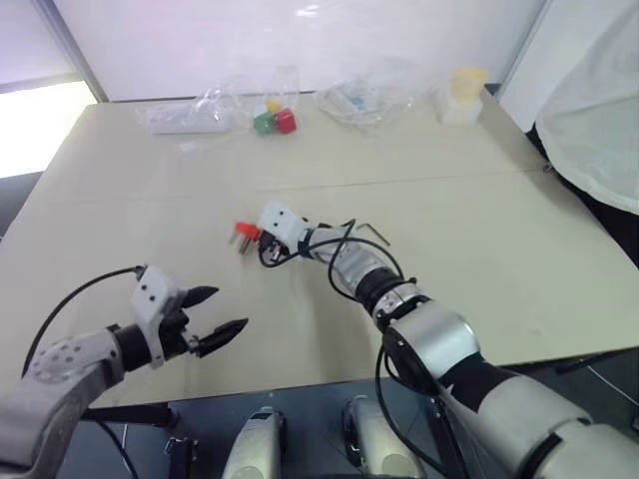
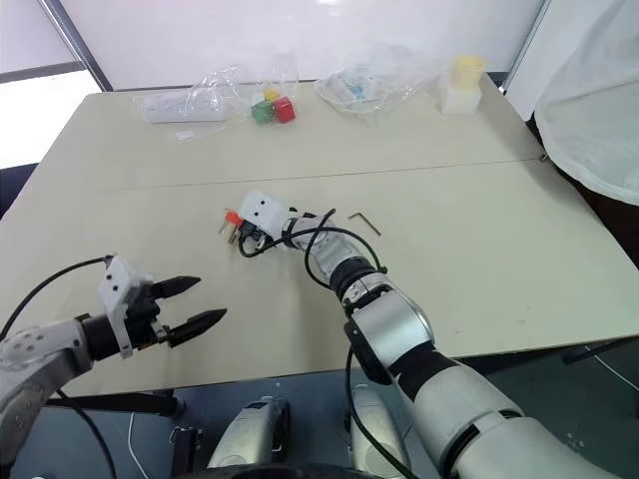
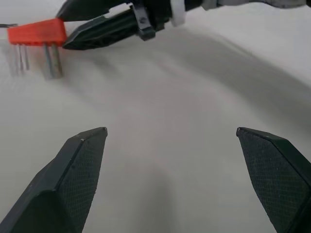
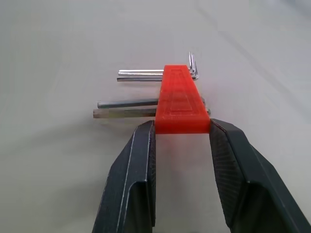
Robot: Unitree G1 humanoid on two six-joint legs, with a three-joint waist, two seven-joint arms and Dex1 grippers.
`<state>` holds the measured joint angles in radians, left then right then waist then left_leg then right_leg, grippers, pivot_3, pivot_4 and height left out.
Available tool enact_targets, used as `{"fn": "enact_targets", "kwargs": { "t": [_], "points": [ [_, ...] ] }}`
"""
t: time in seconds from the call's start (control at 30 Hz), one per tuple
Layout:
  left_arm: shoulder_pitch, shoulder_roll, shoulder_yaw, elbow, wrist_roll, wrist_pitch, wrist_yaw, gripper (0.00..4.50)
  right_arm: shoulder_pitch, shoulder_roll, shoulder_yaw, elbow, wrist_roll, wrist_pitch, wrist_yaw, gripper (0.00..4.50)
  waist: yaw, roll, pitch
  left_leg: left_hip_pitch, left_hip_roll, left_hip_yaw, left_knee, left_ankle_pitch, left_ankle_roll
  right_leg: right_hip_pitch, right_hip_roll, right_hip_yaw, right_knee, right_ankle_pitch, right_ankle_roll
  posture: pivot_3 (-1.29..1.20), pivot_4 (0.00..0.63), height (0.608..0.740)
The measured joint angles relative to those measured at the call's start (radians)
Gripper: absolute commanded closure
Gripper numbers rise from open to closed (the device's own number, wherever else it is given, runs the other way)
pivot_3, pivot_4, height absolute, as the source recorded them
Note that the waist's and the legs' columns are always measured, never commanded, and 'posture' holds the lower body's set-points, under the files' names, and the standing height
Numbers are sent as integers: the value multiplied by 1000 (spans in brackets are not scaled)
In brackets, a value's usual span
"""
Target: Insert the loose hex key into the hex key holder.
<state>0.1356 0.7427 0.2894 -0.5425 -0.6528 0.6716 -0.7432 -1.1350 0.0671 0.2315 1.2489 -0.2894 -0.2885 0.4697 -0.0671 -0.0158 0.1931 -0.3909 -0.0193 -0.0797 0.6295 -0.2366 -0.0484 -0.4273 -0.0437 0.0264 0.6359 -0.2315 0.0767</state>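
I should grab the hex key holder by its thin-key end [image 1: 240,229] with my left gripper next, because my right gripper's fingers already cover the hex key holder's thick-key end.
The hex key holder [image 4: 181,102], a small orange-red block with several short metal keys sticking out sideways, is at the table's middle. My right gripper [image 4: 182,124] is shut on its near end, one finger on each side. The head view shows the same grip [image 1: 250,239] on the holder [image 1: 243,233]. The loose hex key [image 1: 371,232], a thin dark L-shaped rod, lies flat on the table just right of my right wrist. My left gripper [image 1: 230,309] hovers open near the front left, empty, pointing toward the holder [image 3: 36,32].
At the table's far edge lie red and green cubes [image 1: 275,121], crumpled clear plastic bags [image 1: 364,100] and a pale yellow-topped container [image 1: 464,95]. White cloth [image 1: 599,110] hangs at the right. The table's front edge [image 1: 300,377] runs just below my left gripper.
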Motion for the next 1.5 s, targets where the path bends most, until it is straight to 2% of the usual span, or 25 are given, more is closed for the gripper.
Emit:
{"fn": "enact_targets", "kwargs": {
  "t": [0.23, 0.4, 0.63, 0.83, 1.03, 1.5],
  "points": [
    [-188, 26, -13, 143, -36, 17, -67, 0, 51, -165, 92, -164, -114, -204, -110, 3498, -3, -1, 0, 0, 0, 1, -1, 0, 0, -1, 1, 0, 0, 2, 3, 0, 150, 740],
    [-405, 24, -94, 282, -36, 19, -140, 0, 83, -324, 214, -315, -294, -379, -229, 3498, 3, -1, 0, 0, -1, 1, 0, 0, 0, 0, 0, 0, 0, 2, 3, 0, 150, 740],
    [-649, -9, -170, 467, -34, 26, -235, 0, 84, -484, 273, -498, -459, -530, -349, 3498, -4, -1, -1, 0, -1, 2, -1, 0, 0, -1, 0, 1, 0, 2, 4, 0, 150, 740],
    [-768, -26, -199, 648, -32, 48, -318, 0, 97, -539, 271, -623, -480, -579, -365, 3498, -2, -1, -1, 0, -1, 2, 0, 0, 0, -1, 0, 1, 1, 2, 4, 0, 150, 740],
    [-814, -48, -223, 736, -5, 40, -368, 0, 123, -558, 262, -682, -426, -600, -315, 3498, 0, -1, -1, 0, -1, 1, 0, 0, 0, -1, 0, 1, 1, 2, 4, 0, 150, 740],
    [-856, -78, -222, 766, -2, 36, -413, 0, 149, -563, 249, -776, -314, -548, -157, 3498, 1, -1, -1, 0, -1, 1, 0, 0, 0, -1, 0, 1, 1, 2, 4, 0, 150, 740]
  ]
}}
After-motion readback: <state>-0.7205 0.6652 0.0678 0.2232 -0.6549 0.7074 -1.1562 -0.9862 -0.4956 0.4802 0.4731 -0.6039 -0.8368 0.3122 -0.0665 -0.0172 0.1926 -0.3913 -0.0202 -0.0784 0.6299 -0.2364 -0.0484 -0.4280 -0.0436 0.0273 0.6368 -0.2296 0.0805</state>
